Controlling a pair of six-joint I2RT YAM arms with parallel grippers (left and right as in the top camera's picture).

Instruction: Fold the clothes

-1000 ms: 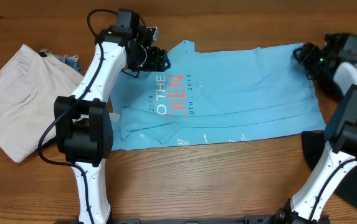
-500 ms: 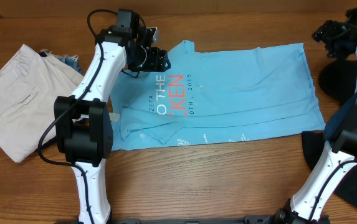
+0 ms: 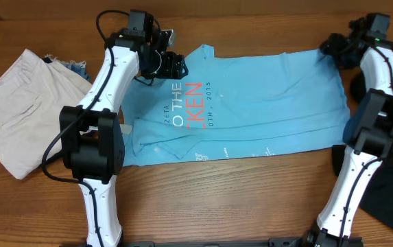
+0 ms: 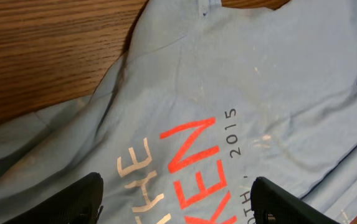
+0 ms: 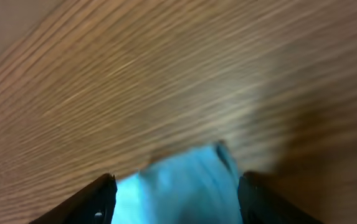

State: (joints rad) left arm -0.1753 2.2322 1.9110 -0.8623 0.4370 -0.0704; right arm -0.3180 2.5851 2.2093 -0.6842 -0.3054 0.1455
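The light blue T-shirt's far edge is to be folded over, so the robot's right gripper will next pinch the light blue T-shirt's far corner (image 3: 325,55), the one closest to the black T-shirt (image 3: 391,202).
The light blue T-shirt (image 3: 265,103) with white and red lettering lies spread flat across the middle of the table. My left gripper (image 3: 169,65) hovers over its upper left part, open and empty; in the left wrist view its fingers (image 4: 178,205) straddle the lettering on the shirt (image 4: 190,106). My right gripper (image 3: 333,49) is at the shirt's far right corner, open. In the blurred right wrist view the blue corner (image 5: 184,180) lies between the spread fingers (image 5: 175,199). The black T-shirt (image 3: 391,202) lies bunched at the right edge, partly behind the right arm.
Folded beige trousers (image 3: 18,99) lie at the left, with a bit of denim (image 3: 76,67) behind them. The two arm bases stand at the front edge, the left one (image 3: 93,147) at the shirt's left edge.
My right gripper lifted away from the shirt's far right corner, then came back down to it. The left arm and the shirt have not moved.
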